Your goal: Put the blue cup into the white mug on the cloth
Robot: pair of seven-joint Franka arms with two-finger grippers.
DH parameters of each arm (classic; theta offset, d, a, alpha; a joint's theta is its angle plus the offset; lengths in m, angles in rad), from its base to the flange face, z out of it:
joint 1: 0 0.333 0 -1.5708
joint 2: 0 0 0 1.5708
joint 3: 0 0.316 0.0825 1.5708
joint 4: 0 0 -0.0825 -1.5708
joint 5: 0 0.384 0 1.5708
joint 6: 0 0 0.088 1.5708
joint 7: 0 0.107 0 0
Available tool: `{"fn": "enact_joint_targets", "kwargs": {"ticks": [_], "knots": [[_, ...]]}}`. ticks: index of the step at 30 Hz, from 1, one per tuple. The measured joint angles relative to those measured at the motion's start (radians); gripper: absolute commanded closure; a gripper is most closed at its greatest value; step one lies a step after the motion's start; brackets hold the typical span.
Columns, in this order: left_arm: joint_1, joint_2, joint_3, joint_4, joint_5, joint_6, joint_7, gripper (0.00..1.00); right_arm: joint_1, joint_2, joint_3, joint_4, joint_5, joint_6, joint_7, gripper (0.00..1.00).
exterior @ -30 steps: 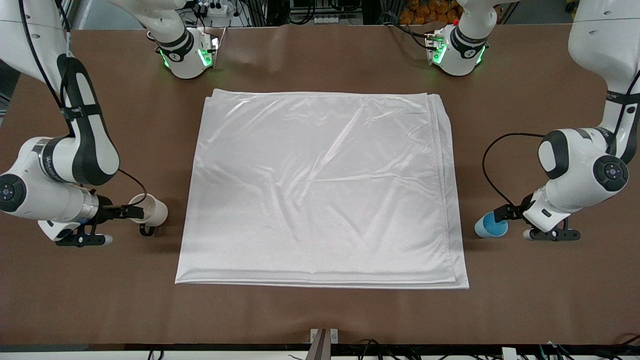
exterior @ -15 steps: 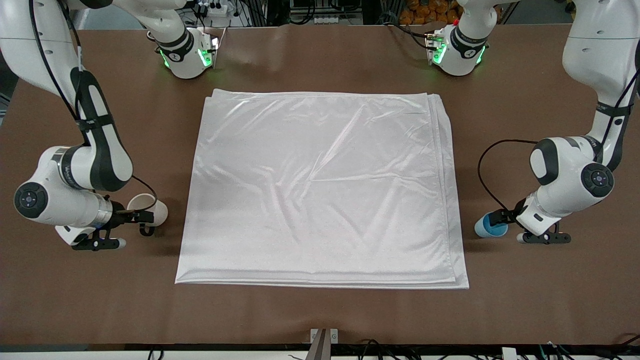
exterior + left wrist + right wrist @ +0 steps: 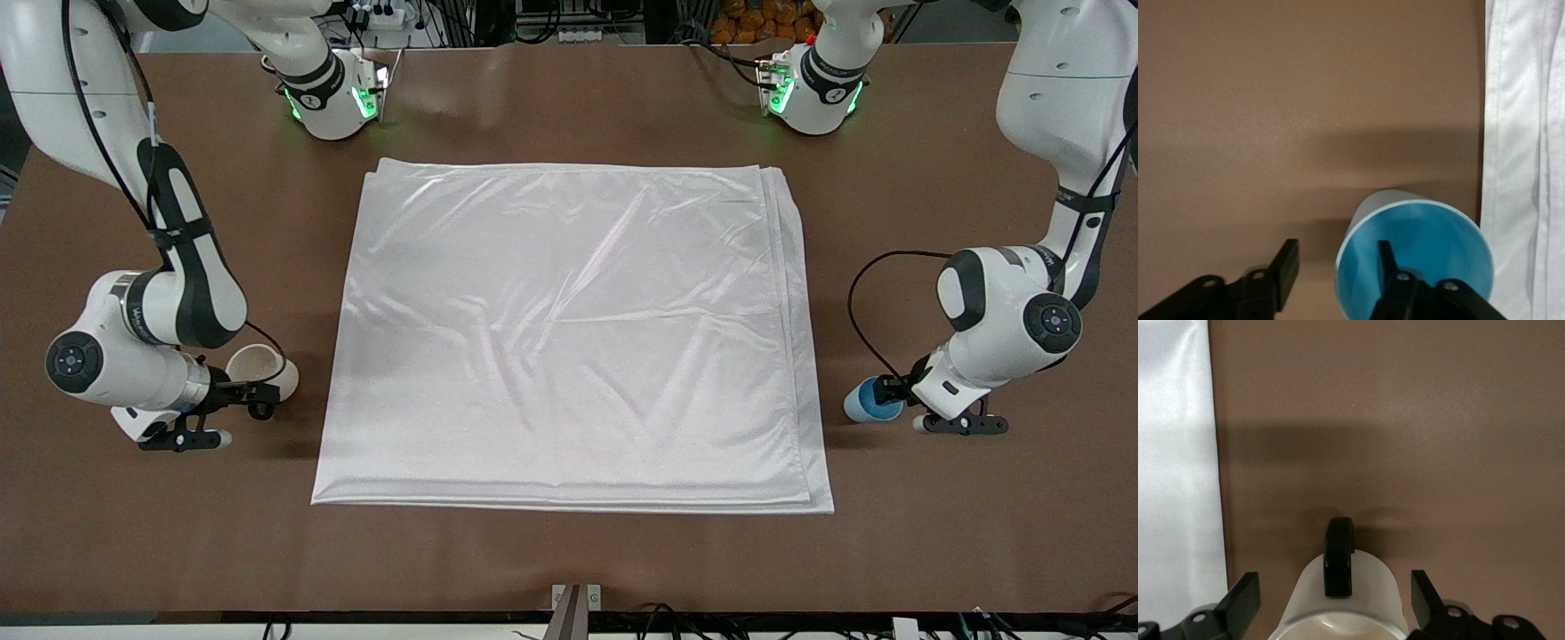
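My right gripper is going to grab the white mug's black handle [image 3: 1339, 557] next, so that the white mug's opening [image 3: 1340, 629] stays free for the blue cup.
The white mug [image 3: 267, 372] with a black handle [image 3: 1339, 557] stands on the brown table beside the cloth [image 3: 569, 329], at the right arm's end. My right gripper [image 3: 252, 389] is open, low at the mug, with a finger on each side of it and gaps showing in the right wrist view [image 3: 1333, 597]. The blue cup [image 3: 864, 402] stands on the table beside the cloth at the left arm's end. My left gripper [image 3: 882, 389] is closing and straddles the cup's rim [image 3: 1336, 267]: one finger [image 3: 1388, 263] inside the cup [image 3: 1431, 233], one outside.
The cloth's edge lies close to each cup [image 3: 1518, 133] [image 3: 1175, 453]. The two arm bases [image 3: 333, 98] [image 3: 813, 89] stand at the table's edge farthest from the camera. Bare brown table [image 3: 569, 560] runs along the nearest edge.
Both wrists have shifted a little toward the cloth and settled lower at their cups. The mug and the blue cup stay where they were.
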Motion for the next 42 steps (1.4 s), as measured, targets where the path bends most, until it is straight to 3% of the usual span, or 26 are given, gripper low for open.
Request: {"fn": "enact_joint_targets", "kwargs": {"ticks": [4,7,10,15,30,42], "knots": [[0.000,0.010,0.000,0.000,0.001,0.011,0.000,0.90,-0.001,0.008,-0.001,0.001,0.000,0.003,0.000,0.02],[0.000,0.016,0.000,0.000,0.001,0.015,0.000,1.00,-0.001,0.015,-0.001,0.001,0.000,0.003,0.000,0.29],[0.000,0.017,-0.001,0.001,0.001,0.018,0.000,1.00,-0.001,0.021,-0.001,0.001,0.000,0.002,0.000,0.70],[-0.001,0.015,-0.004,0.006,0.001,0.018,0.000,1.00,0.000,0.025,-0.001,0.001,0.000,0.001,0.000,0.98],[0.000,0.014,-0.004,0.012,0.002,0.023,0.000,1.00,0.008,0.025,0.001,0.007,0.000,-0.007,0.000,1.00],[0.000,-0.050,-0.005,0.030,0.004,-0.023,0.014,1.00,0.063,0.024,0.003,0.095,0.003,-0.174,0.091,1.00]]}}
